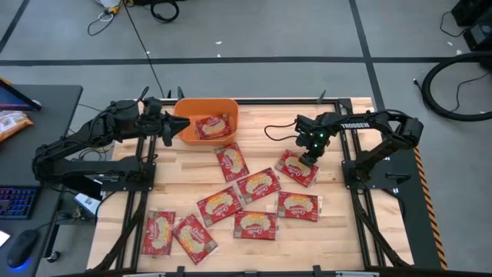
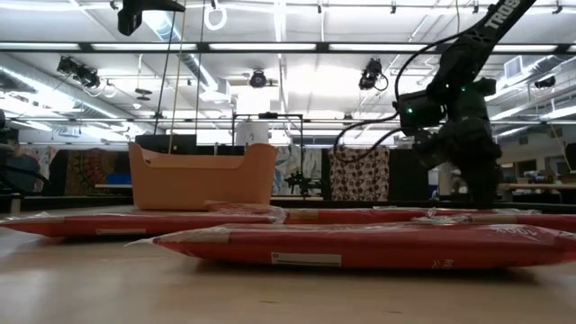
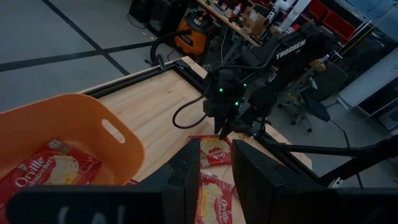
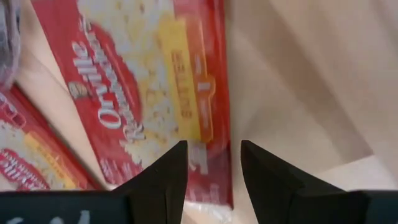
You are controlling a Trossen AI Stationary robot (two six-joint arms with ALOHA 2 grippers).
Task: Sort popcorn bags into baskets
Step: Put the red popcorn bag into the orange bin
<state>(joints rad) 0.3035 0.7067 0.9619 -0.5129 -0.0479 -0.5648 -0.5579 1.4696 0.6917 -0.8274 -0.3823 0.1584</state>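
Observation:
The robot's right gripper should next grab the popcorn bag by its edge [image 4: 221, 146] beside the bag's BUTTER strip, so that the bag can be sorted into the orange basket.
The orange basket [image 1: 229, 108] stands at the table's back, left of centre, with one red popcorn bag [image 1: 213, 126] lying in it. Several more popcorn bags [image 1: 258, 185] are scattered flat across the middle and front of the table. My left gripper [image 1: 178, 129] hovers at the basket's left wall, open and empty; its wrist view shows the basket [image 3: 93, 124] and the bag inside [image 3: 50, 174]. My right gripper [image 1: 307, 158] is low over the rightmost back bag [image 1: 298, 168], open. In its wrist view the bag's [image 4: 149, 93] edge lies between the fingers [image 4: 168, 180].
A desk at the far left holds an orange-yellow snack packet [image 1: 11, 123], a keyboard and a mouse [image 1: 19, 246]. Black frame rails [image 1: 357, 192] run along the table's sides. Cables lie on the floor behind. Bare wood shows right of the basket [image 1: 269, 115].

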